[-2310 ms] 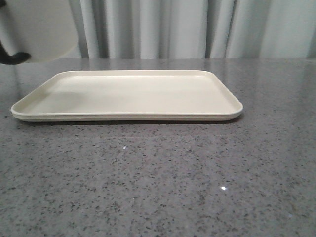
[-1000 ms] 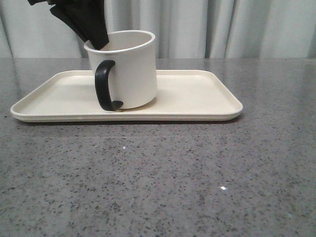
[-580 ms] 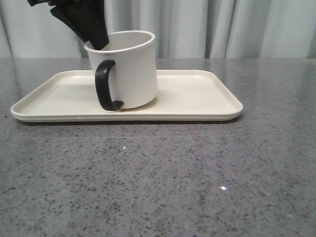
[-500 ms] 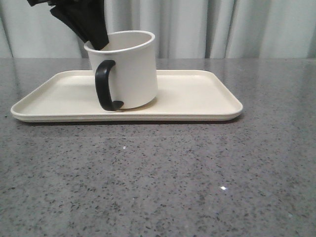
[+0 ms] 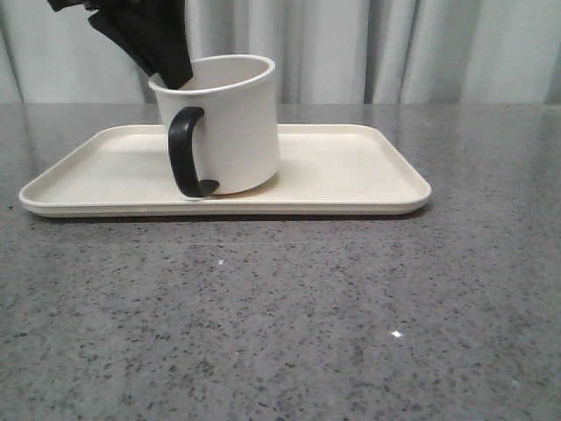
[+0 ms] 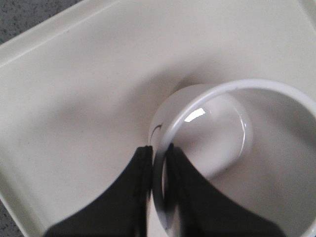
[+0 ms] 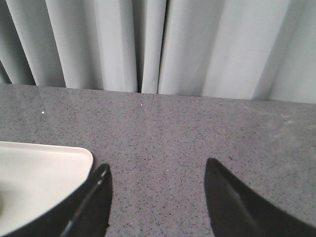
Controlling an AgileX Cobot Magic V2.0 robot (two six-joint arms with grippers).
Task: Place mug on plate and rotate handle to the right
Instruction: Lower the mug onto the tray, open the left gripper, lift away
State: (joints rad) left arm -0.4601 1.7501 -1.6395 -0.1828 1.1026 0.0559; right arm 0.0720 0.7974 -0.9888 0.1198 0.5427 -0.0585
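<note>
My left gripper is ready to let go of the white mug, because the mug's base rests on the cream plate in the front view. The mug would stay standing.
The white mug leans to the left on the middle of the cream plate. Its black handle faces the camera, a little left of the mug's middle. My left gripper comes down from above and is shut on the mug's left rim, one finger inside and one outside. The left wrist view shows the rim pinched between the black fingers, with the plate beneath. My right gripper is open and empty over the grey table, next to a corner of the plate. The smiley face is hidden.
The grey speckled table stretches in front of the plate. Grey curtains hang behind the table's far edge.
Since 2.3 s ago the mug came down from the upper left onto the plate. Over the last second nothing has visibly moved.
</note>
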